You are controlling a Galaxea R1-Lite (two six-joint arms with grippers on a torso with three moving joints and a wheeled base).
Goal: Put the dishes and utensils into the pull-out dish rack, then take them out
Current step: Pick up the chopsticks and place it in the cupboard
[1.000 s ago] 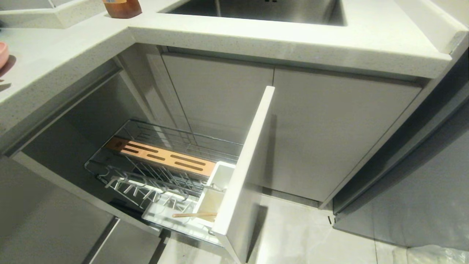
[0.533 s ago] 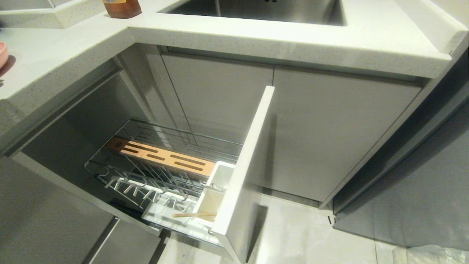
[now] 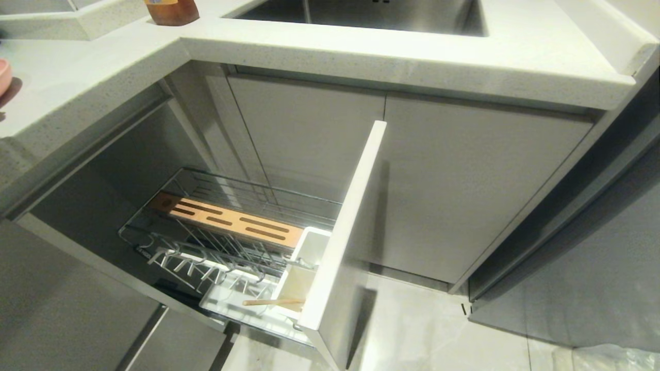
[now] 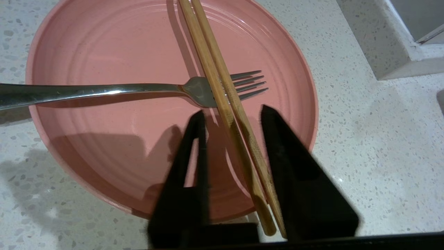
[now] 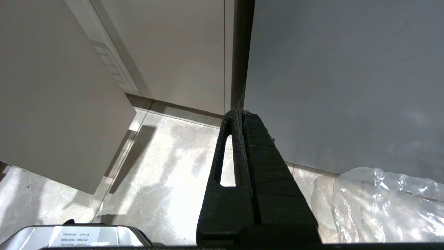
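My left fingers, above the wooden chopsticks, shouldn't close yet. I should lower my left gripper about 4 cm first, then close on the chopsticks.
In the left wrist view a pink plate lies on the speckled counter. A metal fork rests across it, and a pair of wooden chopsticks lies over the fork's head. My left gripper is open just above the plate. Its fingers hover above the chopsticks without pinching them. The head view shows only the plate's edge at the far left. The pull-out dish rack stands pulled out below the counter. My right gripper hangs shut near the floor.
The rack's tall white front panel juts into the aisle. A wooden stick leans by the white utensil cup. A sink and an amber bottle are at the back. Crumpled clear plastic lies on the floor.
In the head view a small shadow at the counter's far left edge has shrunk. The rack and what lies in it have not moved.
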